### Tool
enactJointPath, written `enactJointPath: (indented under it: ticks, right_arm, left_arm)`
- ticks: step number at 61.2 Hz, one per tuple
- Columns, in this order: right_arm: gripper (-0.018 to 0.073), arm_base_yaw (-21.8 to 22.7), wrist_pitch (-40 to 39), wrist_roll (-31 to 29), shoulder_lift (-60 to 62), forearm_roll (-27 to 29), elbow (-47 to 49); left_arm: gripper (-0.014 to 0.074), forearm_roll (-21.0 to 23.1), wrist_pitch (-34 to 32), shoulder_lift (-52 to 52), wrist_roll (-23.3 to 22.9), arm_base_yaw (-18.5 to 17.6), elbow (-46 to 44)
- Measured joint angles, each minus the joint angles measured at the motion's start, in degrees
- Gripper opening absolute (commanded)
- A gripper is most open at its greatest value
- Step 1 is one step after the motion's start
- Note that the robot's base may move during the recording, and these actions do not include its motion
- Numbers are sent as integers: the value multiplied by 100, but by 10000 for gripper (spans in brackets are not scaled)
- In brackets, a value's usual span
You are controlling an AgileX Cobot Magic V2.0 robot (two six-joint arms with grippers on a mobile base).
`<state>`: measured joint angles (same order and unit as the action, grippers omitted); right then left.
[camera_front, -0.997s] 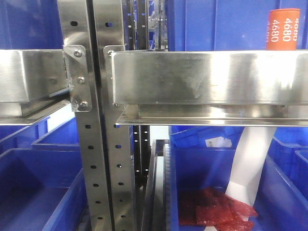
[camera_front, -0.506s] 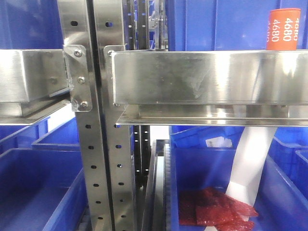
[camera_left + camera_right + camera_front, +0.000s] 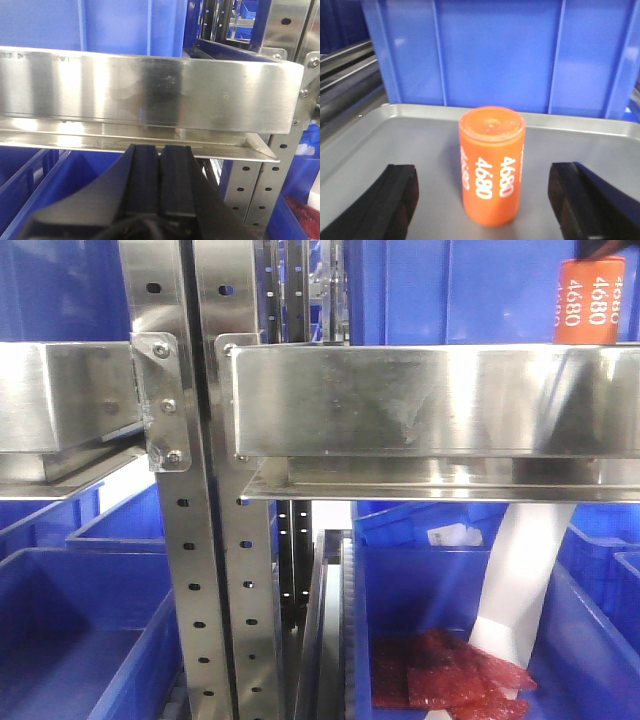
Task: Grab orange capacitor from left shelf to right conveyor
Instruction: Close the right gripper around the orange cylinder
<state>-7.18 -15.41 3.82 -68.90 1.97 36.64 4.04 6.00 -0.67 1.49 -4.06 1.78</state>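
Next, the right gripper picks up the orange capacitor by its printed side (image 3: 588, 304) to move it from the shelf (image 3: 430, 400) to the conveyor.
The orange capacitor (image 3: 590, 300), a cylinder printed "4680", stands upright on the steel shelf (image 3: 400, 400) at the far right of the front view. In the right wrist view it (image 3: 491, 165) stands on the grey shelf tray (image 3: 395, 130). My right gripper (image 3: 485, 200) is open, with one black finger on each side of the capacitor and a clear gap to both. My left gripper (image 3: 160, 150) is shut and empty, just below the front lip of a steel shelf (image 3: 150, 85).
A blue bin (image 3: 495, 55) stands right behind the capacitor. Perforated steel uprights (image 3: 200, 540) divide the shelves. Blue bins (image 3: 90, 640) sit on the lower level, one with red packets (image 3: 440, 675). A white strip lies in that bin.
A dark part now shows just above the capacitor's top in the front view. My right gripper has come down towards the capacitor and opened wide; nothing else has moved.
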Motion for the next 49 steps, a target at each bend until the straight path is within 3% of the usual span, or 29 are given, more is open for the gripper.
enactJointPath:
  ticks: [23, 49]
  right_arm:
    - [627, 54, -1247, 0, -1026, 0, 27]
    - [601, 151, -1429, 0, -1789, 0, 443]
  left_arm:
    - [-127, 0, 0, 0, 0, 0, 0]
    - [-127, 0, 0, 0, 0, 0, 0]
